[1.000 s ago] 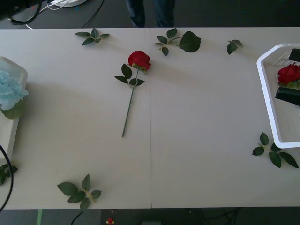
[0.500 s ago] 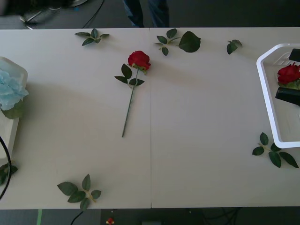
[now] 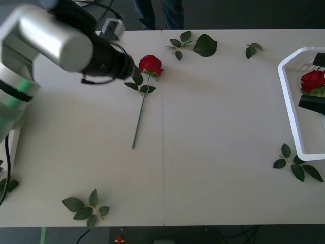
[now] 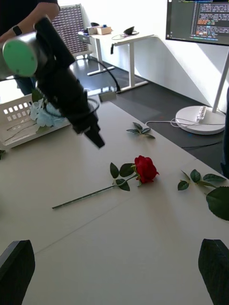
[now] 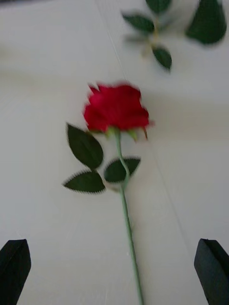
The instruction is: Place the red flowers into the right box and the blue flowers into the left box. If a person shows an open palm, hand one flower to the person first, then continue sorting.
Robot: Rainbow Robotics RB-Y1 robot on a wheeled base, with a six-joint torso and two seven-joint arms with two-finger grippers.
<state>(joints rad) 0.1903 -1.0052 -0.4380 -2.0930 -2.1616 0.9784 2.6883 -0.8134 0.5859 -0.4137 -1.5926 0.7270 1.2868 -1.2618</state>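
My left gripper will next grip the tabletop red flower's stem just below the leaves, as its thin petals spread at the bloom.
One of the red flowers lies on the table left of centre, its stem running toward the near edge. My left arm reaches in from the left, its end just left of the bloom. In the left wrist view the left gripper hovers open above that rose. Another red flower lies in the right box. The right gripper hangs open over that box, its black fingers on either side of the bloom. The blue flowers rest in the left box.
Loose green leaf sprigs lie at the far edge, near the far right, beside the right box, at the near left and at the left edge. A seam runs down the table's middle.
My left arm has swung into the front view from the left and now stands over the table beside the rose, covering the left box and blue flowers. The right arm has not moved.
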